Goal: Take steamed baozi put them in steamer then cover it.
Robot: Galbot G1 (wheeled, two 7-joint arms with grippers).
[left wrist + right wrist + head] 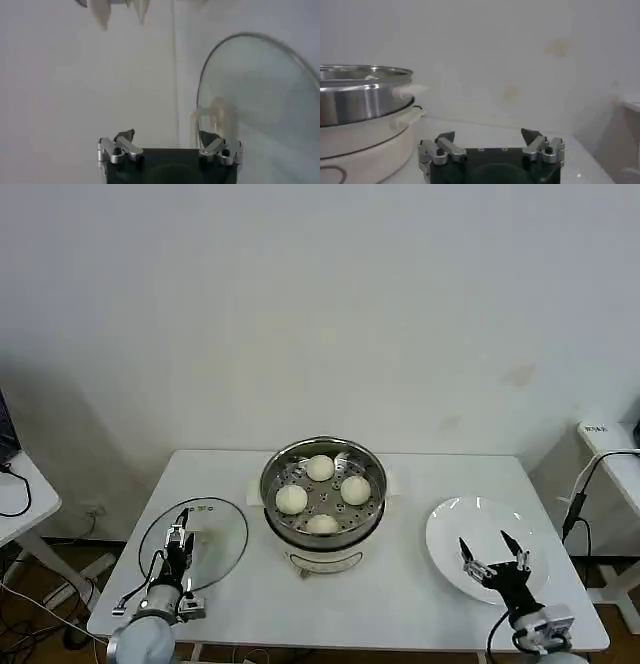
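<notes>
The flat cover is wider than my open fingers, so my left gripper needs to grab the glass cover (222,529) by its narrow whitish handle (203,538) next.
The steamer (265,489), a shiny steel pot on a white base, stands mid-table and shows in the right wrist view as the steamer (360,95). Several cream-white steamed baozi (320,468) lie on its perforated tray. The cover (225,529), a clear glass lid, lies flat on the table to the pot's left. My left gripper (178,542) hovers low over it, open. In the left wrist view the cover (260,95) has its whitish handle (216,114) just ahead of one fingertip of the left gripper (167,136). My right gripper (495,552) (487,134) is open above the white plate (460,519).
The white table (400,594) carries all of this and stands before a plain white wall. Small side tables with cables stand at the far left (20,494) and far right (610,444). The plate has no buns on it.
</notes>
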